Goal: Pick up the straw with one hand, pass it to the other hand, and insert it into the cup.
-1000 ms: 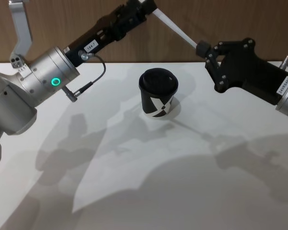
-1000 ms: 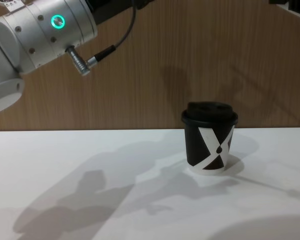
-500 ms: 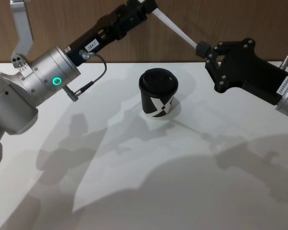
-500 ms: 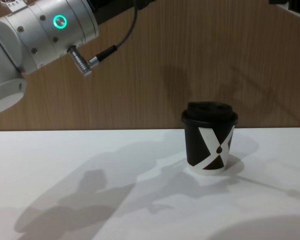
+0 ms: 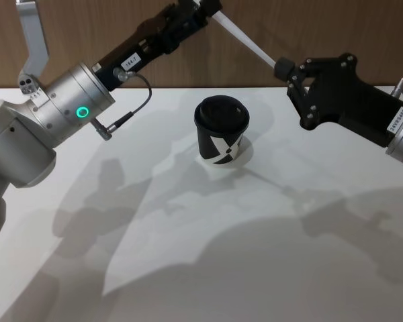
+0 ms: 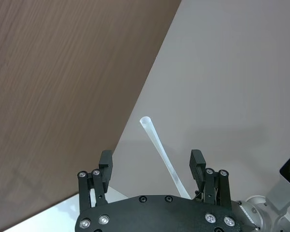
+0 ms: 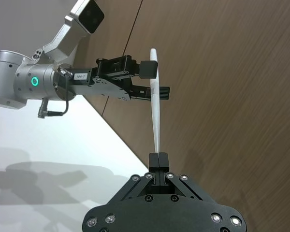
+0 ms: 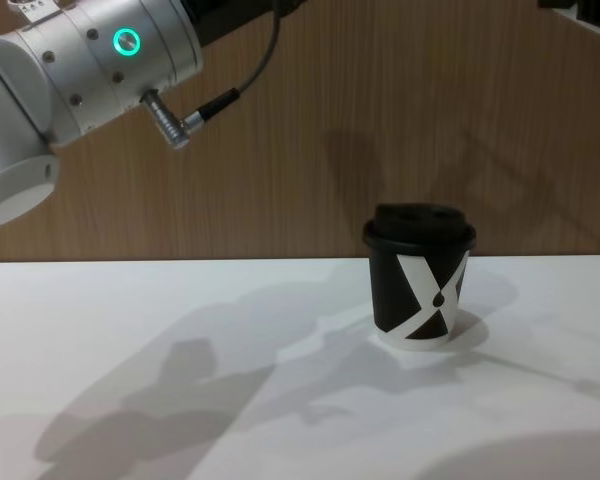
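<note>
My left gripper grips the straw by its free upper part next, since my right gripper's shut fingers cover the straw's lower end.
The white straw hangs slanted in the air above and behind the cup, a black paper cup with a white X and a domed lid, standing on the white table. My right gripper, all black and blocky, is shut on the straw's lower end. My left gripper, on the silver wrist with the green ring, is open at the straw's upper end. Its fingers stand either side of the straw without touching it. The cup stands upright, apart from both grippers.
A brown wooden wall rises right behind the table's far edge, close to both raised grippers. A grey cable loops from the left wrist. Arm shadows fall across the table's front half.
My left arm has shifted slightly to the right. The right gripper, the straw and the cup have stayed put.
</note>
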